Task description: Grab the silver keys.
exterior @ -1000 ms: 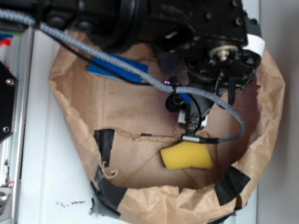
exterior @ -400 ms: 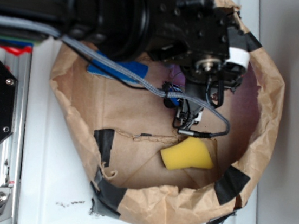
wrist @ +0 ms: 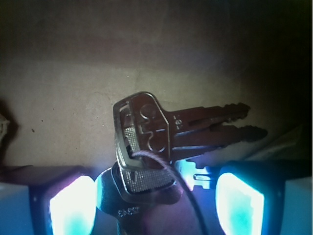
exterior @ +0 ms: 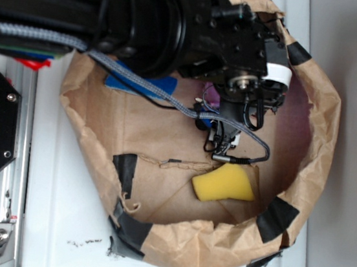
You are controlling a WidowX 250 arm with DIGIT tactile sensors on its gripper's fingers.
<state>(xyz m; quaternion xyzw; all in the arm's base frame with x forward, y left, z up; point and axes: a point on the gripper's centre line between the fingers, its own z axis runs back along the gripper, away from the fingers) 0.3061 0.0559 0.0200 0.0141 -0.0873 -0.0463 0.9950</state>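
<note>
My gripper grabs the silver keys by their thin wire ring [wrist: 168, 171] next, to lift them from the paper bag.
The silver keys [wrist: 151, 142] fill the wrist view: two or three shiny metal keys on a thin ring, lying on brown paper with the blades pointing right. My gripper [wrist: 156, 205] is open and straddles the key heads. Its left pad [wrist: 73, 205] glows close beside them. Its right pad [wrist: 239, 200] stands a little apart from them. In the exterior view the gripper [exterior: 224, 142] points down inside the paper bag, and the arm and cable hide the keys.
The brown paper bag [exterior: 323, 125] has a raised crumpled rim all round, patched with black tape [exterior: 275, 220]. A yellow sponge [exterior: 224, 183] lies just in front of the gripper. A blue flat piece [exterior: 139, 83] and a purple object [exterior: 210, 95] lie under the arm.
The arm has moved down over the bag and its wrist has turned. The fingers stay over the same spot behind the sponge. The sponge has not moved.
</note>
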